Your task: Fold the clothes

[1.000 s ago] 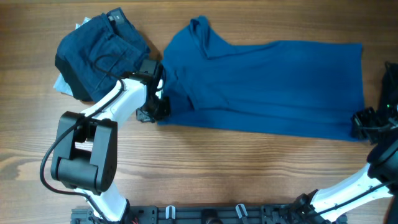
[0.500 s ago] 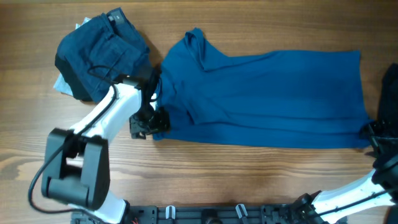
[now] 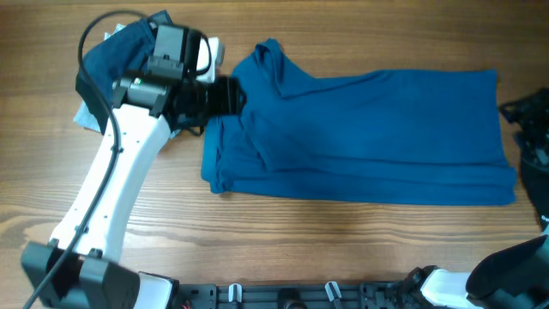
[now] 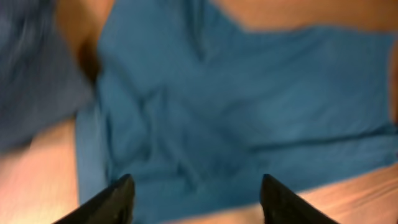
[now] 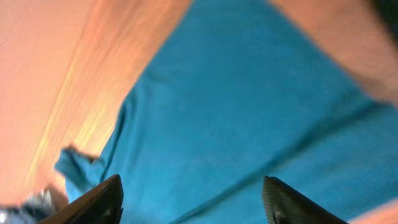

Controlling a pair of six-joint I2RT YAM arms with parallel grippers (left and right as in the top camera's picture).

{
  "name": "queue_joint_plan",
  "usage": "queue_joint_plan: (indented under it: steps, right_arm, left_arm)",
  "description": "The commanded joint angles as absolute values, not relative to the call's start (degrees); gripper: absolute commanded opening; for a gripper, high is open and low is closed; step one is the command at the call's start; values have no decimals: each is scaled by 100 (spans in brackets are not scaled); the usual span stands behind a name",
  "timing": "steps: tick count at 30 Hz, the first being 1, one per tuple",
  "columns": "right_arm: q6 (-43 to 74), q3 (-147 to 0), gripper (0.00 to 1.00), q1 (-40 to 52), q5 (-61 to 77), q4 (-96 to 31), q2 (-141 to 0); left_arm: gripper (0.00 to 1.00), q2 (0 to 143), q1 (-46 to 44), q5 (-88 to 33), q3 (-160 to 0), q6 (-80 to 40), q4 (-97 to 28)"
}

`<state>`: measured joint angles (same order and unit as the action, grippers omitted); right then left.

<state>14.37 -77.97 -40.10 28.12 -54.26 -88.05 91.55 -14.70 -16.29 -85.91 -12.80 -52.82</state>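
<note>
My left gripper grabs the blue shirt by its far edge (image 3: 255,57) at the collar end next, since the far edge still needs to be folded over toward my base.
A blue shirt (image 3: 369,129) lies folded lengthwise across the middle of the table, with its collar end to the left. My left gripper (image 3: 232,96) hovers above that collar end, open and empty; in the left wrist view the left gripper (image 4: 196,190) has blurred blue shirt (image 4: 236,106) beneath its spread fingers. Just off the shirt's right end, my right gripper (image 3: 525,116) is lifted at the table's edge. The right wrist view shows the right gripper (image 5: 193,190) open, looking down on the shirt (image 5: 249,106) with nothing between its fingers.
A folded pair of dark jeans (image 3: 107,60) sits at the back left on a pale cloth (image 3: 86,118), partly hidden by my left arm. Bare wooden table (image 3: 343,240) runs along the front.
Both grippers opened and let go of the shirt's front edge. The left arm rose and swung toward the back over the collar end; the right lifted away past the shirt's right end.
</note>
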Motion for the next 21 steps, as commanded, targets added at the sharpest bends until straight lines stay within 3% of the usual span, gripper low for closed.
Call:
queue_joint_plan:
  steps: [1, 6, 10, 15, 21]
  right_arm:
    - [1223, -7822, 77, -3701, 3085, -5249, -8840]
    - [1437, -7822, 78, -3671, 2980, -5151, -8840]
    - [1352, -7800, 78, -3671, 2862, -5245, -8840]
    - [1354, -7789, 78, -3671, 2727, -5336, -8840]
    - [1369, -7789, 78, -3671, 2526, -5317, -8840]
  left_arm:
    - [71, 10208, -1424, -2121, -9011, -1070, -4737]
    - [88, 12169, -1424, -2180, -10189, -1118, -3924]
    - [88, 13109, -1387, -2233, -10718, -1570, -3262]
    - [82, 13638, -1398, -2231, -10726, -1765, -2589]
    - [65, 13880, -1568, -2314, -10726, -1894, -2532]
